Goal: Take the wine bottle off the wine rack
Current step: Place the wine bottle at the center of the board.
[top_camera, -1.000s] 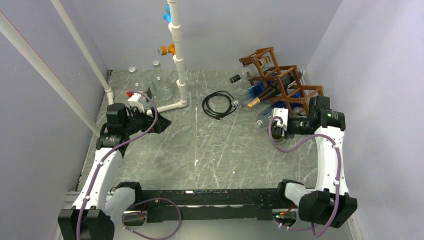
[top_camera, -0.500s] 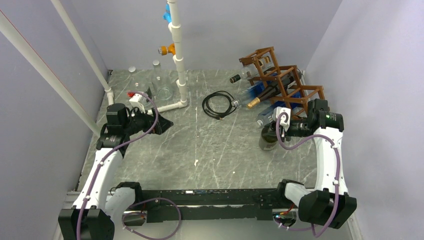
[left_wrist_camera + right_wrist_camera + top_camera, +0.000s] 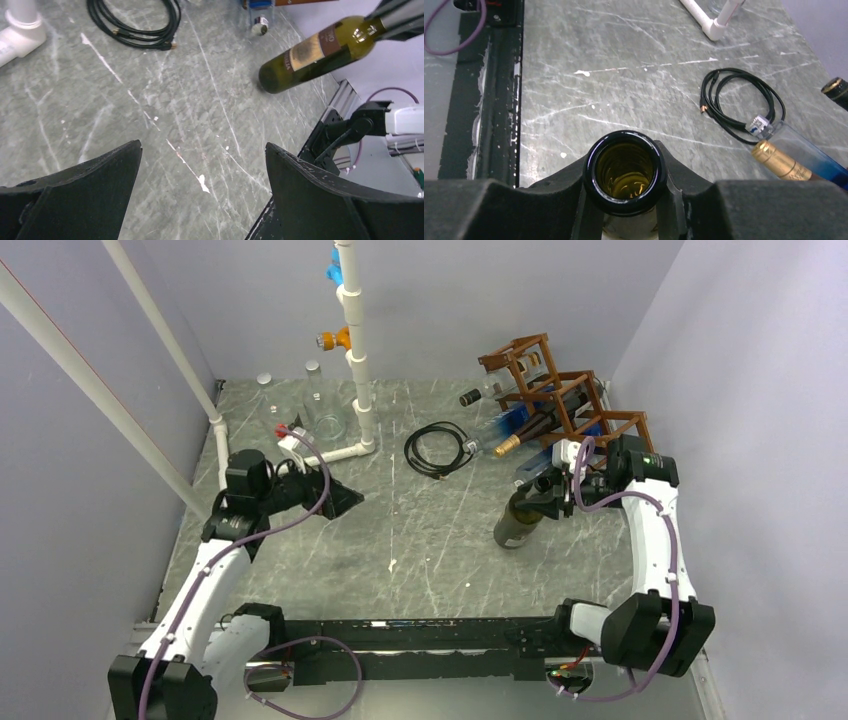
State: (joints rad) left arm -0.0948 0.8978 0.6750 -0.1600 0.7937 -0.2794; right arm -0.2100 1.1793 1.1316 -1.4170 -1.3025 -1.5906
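The wine bottle (image 3: 517, 523) is hanging tilted and would fall onto its side on the tabletop if I opened my right gripper now. I should keep holding it and move about 6 cm to the left and about 2 cm down first, then let go.
My right gripper (image 3: 555, 488) is shut on the neck of a dark green wine bottle (image 3: 517, 523) with a brown label. The bottle hangs tilted, base down toward the table, left of and clear of the reddish-brown wooden wine rack (image 3: 572, 408). In the right wrist view the bottle's open mouth (image 3: 625, 150) sits between my fingers (image 3: 566, 182). The bottle also shows in the left wrist view (image 3: 320, 50). My left gripper (image 3: 345, 502) is open and empty over the table's left middle, its jaws wide apart in the left wrist view (image 3: 202, 147).
Other bottles stay in the rack: a clear one with a black cap (image 3: 488, 391), a blue one (image 3: 503, 426) and a gold-foiled one (image 3: 512, 443). A coiled black cable (image 3: 438, 448) lies left of them. A white pipe stand (image 3: 355, 350) and glass jars (image 3: 325, 421) are at the back left.
My right gripper has drawn the wine bottle out from the rack, leftward and toward the table's middle. My left arm has shifted right.
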